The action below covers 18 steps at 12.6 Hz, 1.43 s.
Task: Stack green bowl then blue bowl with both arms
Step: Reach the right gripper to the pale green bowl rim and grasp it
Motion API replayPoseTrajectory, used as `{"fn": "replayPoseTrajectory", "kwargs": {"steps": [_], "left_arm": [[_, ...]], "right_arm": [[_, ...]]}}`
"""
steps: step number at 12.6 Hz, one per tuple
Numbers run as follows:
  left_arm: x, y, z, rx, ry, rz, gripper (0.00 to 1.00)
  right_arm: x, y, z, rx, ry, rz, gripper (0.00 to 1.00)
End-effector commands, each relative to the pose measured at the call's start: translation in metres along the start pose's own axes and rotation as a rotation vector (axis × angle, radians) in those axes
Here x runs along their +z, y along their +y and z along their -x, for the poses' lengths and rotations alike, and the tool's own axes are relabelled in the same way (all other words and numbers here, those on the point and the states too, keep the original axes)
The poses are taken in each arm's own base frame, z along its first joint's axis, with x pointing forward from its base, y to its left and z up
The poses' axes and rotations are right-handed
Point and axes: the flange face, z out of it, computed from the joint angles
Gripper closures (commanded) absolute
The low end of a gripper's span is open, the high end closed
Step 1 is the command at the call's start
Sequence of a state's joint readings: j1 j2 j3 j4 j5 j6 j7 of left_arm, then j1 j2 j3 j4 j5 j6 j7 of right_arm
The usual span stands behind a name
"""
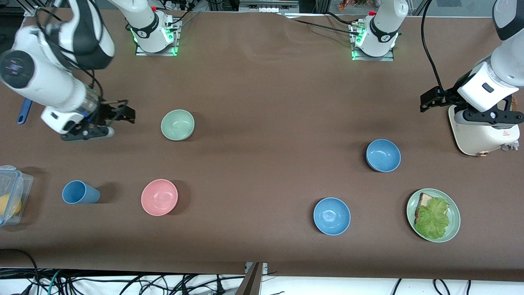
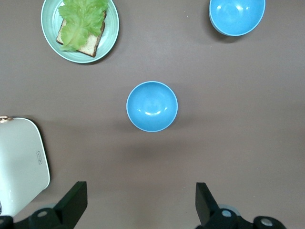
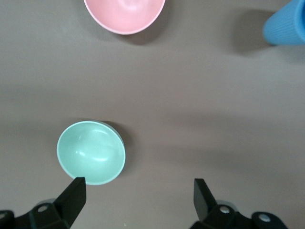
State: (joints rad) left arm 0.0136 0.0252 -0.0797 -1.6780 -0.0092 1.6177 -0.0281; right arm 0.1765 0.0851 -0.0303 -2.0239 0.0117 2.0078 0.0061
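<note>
I should next grab the green bowl by its rim (image 1: 165, 116) with my right gripper to stack it with the blue bowl.
The pale green bowl (image 1: 177, 125) (image 3: 91, 151) sits upright on the brown table. My right gripper (image 1: 125, 111) (image 3: 139, 195) hangs open and empty over bare table beside it, toward the right arm's end. One blue bowl (image 1: 383, 155) (image 2: 152, 106) stands toward the left arm's end. A second blue bowl (image 1: 332, 216) (image 2: 237, 16) lies nearer the front camera. My left gripper (image 1: 428, 101) (image 2: 141, 200) is open with nothing in it, over bare table next to a white appliance (image 1: 479, 135) and apart from both blue bowls.
A pink bowl (image 1: 159, 197) (image 3: 125, 14) and a blue cup (image 1: 80, 192) (image 3: 288, 26) stand nearer the front camera than the green bowl. A green plate (image 1: 453, 213) (image 2: 108, 33) holds bread and lettuce. A clear container (image 1: 12, 192) sits at the right arm's end.
</note>
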Motion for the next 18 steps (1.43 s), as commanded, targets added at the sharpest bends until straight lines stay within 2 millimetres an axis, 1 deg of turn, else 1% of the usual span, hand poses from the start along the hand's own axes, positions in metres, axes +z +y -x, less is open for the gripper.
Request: {"fn": "replayPoseTrajectory", "kwargs": {"steps": [1,3,4,5,7,10,12,13,14,15,17,18], "left_arm": [[-0.004,-0.001,-0.003,0.003,-0.002,0.007,0.0],[-0.004,-0.001,-0.003,0.002,-0.002,0.007,0.0],[-0.004,-0.001,-0.003,0.002,-0.002,0.007,0.0],[-0.004,-0.001,-0.003,0.002,-0.002,0.007,0.0],[-0.004,-0.001,-0.003,0.002,-0.002,0.007,0.0],[-0.005,0.0,-0.003,0.002,0.0,0.007,0.0],[-0.005,0.0,-0.003,0.002,0.0,0.007,0.0],[-0.005,0.0,-0.003,0.003,0.0,0.007,0.0],[-0.004,-0.001,-0.003,0.003,-0.002,0.007,0.0],[-0.005,0.0,-0.003,0.003,0.0,0.007,0.0],[-0.004,-0.001,-0.002,0.003,-0.004,0.007,0.0],[-0.004,-0.001,-0.002,0.003,-0.004,0.007,0.0]], "right_arm": [[0.041,-0.026,0.016,0.023,0.001,-0.007,0.0],[0.077,-0.039,0.031,0.059,0.008,-0.006,0.0],[0.092,-0.045,0.037,0.063,0.023,-0.007,0.0],[0.109,-0.045,0.038,0.068,0.03,-0.008,0.0],[0.131,-0.045,0.033,0.069,0.033,-0.01,0.0],[0.168,-0.048,0.045,0.063,0.045,-0.012,0.01],[0.183,-0.047,0.046,0.067,0.048,-0.013,0.02],[0.189,-0.046,0.046,0.076,0.048,-0.015,0.08],[0.196,-0.047,0.048,0.081,0.045,-0.015,0.18],[0.203,-0.049,0.051,0.077,0.049,-0.016,0.34],[0.204,-0.049,0.053,0.088,0.048,-0.017,0.8],[0.201,-0.05,0.052,0.094,0.049,-0.017,1.0]]}}
